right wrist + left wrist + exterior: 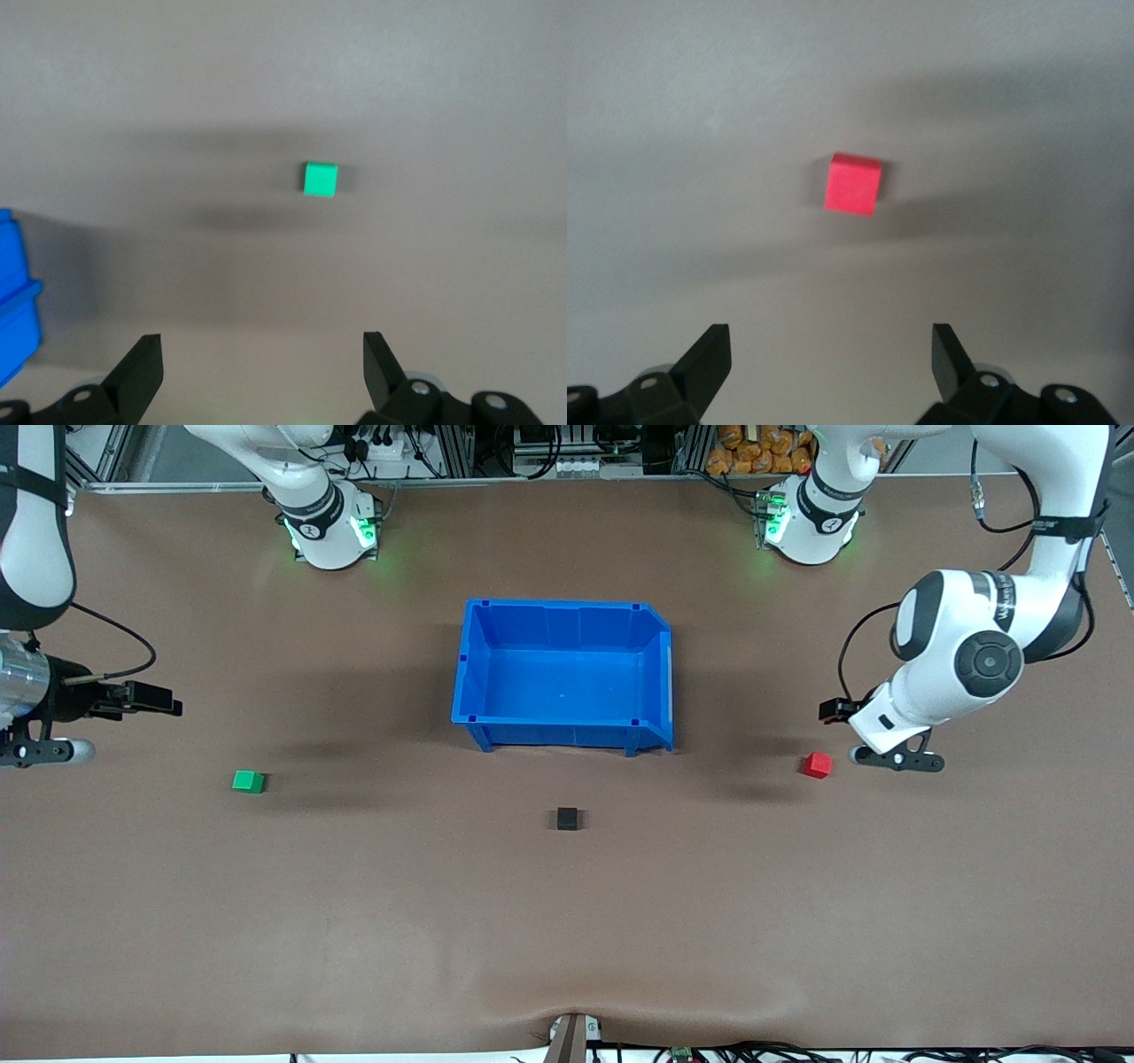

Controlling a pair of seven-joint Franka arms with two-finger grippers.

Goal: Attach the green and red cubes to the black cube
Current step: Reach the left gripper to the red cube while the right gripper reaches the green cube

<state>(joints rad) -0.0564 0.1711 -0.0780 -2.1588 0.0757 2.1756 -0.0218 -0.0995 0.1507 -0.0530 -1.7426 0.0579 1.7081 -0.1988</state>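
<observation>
I should attach the green cube (248,781) to the black cube (567,818), so next I should grab the green cube by its two opposite sides with my right gripper.
The black cube (567,818) sits on the brown table, nearer to the front camera than the blue bin. The green cube (248,781) lies toward the right arm's end, the red cube (817,765) toward the left arm's end. All three stand apart. My left gripper (831,709) is open and empty over the table close to the red cube, which shows ahead of its fingers in the left wrist view (853,184). My right gripper (164,700) is open and empty over the table near the green cube, which shows in the right wrist view (320,179).
An empty blue bin (656,691) stands mid-table, farther from the front camera than the black cube; its corner shows in the right wrist view (13,301). The arms' bases (332,531) stand along the table's edge at the robots' side.
</observation>
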